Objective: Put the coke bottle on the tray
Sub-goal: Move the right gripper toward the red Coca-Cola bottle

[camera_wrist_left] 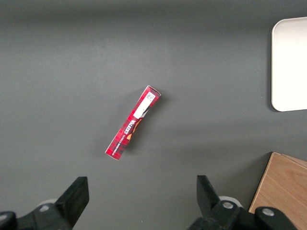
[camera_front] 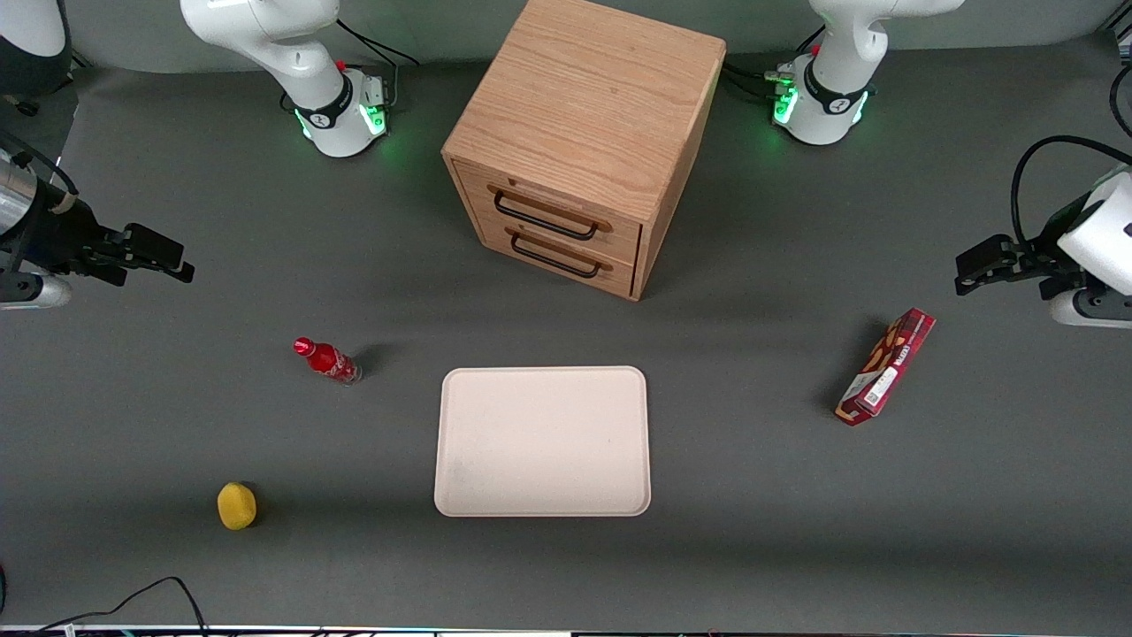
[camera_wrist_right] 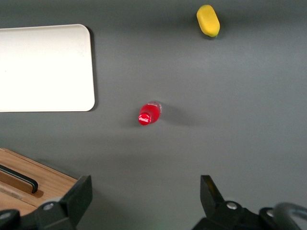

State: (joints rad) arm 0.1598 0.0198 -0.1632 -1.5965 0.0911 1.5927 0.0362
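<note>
My right gripper will reach the coke bottle and grab its upper body (camera_front: pixel 323 357), leaving the bottle's base free to stand on the tray (camera_front: pixel 543 441).
The coke bottle (camera_front: pixel 327 360) is a small red bottle with a red cap, standing upright on the grey table beside the tray, toward the working arm's end. It also shows in the right wrist view (camera_wrist_right: pixel 149 114), seen from above. The tray (camera_front: pixel 543 441) is pale beige, flat and bare, in the middle of the table; its corner shows in the right wrist view (camera_wrist_right: pixel 45 67). My right gripper (camera_front: pixel 164 257) is open and empty, held high above the table, farther from the front camera than the bottle and well apart from it. In the right wrist view the gripper (camera_wrist_right: pixel 145 199) has its jaws spread wide.
A wooden drawer cabinet (camera_front: pixel 579 141) with two closed drawers stands farther from the front camera than the tray. A yellow lemon (camera_front: pixel 237 505) lies nearer the camera than the bottle. A flat red snack box (camera_front: pixel 886 366) lies toward the parked arm's end.
</note>
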